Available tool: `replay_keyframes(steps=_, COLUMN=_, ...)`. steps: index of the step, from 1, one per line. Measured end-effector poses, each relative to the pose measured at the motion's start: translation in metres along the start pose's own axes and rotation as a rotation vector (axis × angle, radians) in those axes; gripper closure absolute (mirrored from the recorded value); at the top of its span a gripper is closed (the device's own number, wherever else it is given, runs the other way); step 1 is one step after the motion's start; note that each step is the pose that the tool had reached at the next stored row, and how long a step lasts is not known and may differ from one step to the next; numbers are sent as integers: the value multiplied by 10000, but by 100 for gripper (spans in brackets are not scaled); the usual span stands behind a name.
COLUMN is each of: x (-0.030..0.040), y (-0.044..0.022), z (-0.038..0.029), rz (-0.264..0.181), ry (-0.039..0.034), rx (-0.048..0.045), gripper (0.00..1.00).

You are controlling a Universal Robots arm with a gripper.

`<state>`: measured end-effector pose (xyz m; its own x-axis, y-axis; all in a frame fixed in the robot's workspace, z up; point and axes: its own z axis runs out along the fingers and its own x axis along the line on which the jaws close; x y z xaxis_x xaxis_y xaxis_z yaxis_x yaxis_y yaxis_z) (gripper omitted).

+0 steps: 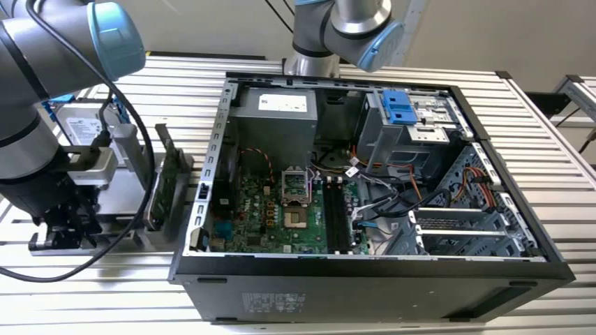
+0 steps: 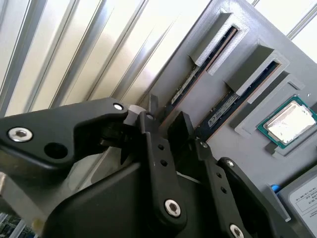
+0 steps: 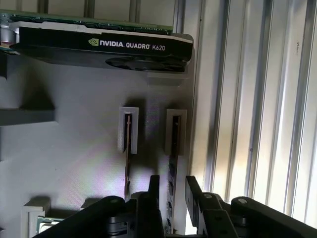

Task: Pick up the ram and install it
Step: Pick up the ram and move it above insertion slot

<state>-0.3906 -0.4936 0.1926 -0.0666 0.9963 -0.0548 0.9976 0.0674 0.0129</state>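
The grey holder post wraps the end of the ram [image 3: 173, 148]. My gripper needs to grab the ram by its open middle part [image 3: 171, 198] next.
The ram [image 3: 173, 148] is a thin dark stick standing on edge in a slot of the grey parts holder [image 3: 74, 148]. It is the stick nearest the holder's edge. It also shows in the second wrist view as the ram [image 2: 190, 79]. My gripper [image 3: 172, 191] is down over its end, one black finger on each side with a small gap, so it is open. The second wrist view shows the gripper [image 2: 166, 116] straddling the same stick. In the exterior view the gripper [image 1: 70, 216] sits low at the left, beside the computer case [image 1: 373, 265].
A second stick [image 3: 128, 148] stands in the neighbouring slot. A graphics card [image 3: 99, 47] stands upright further along the holder, and a processor chip [image 2: 290, 121] lies in a recess. A hard drive [image 1: 82, 125] stands behind. The motherboard's memory slots [image 1: 333, 216] lie inside the open case.
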Motion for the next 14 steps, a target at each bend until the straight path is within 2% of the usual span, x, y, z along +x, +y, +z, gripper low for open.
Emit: replay_keyframes(steps=14, x=-11, y=-1, z=1, rz=0, ry=0, rx=0, gripper=100)
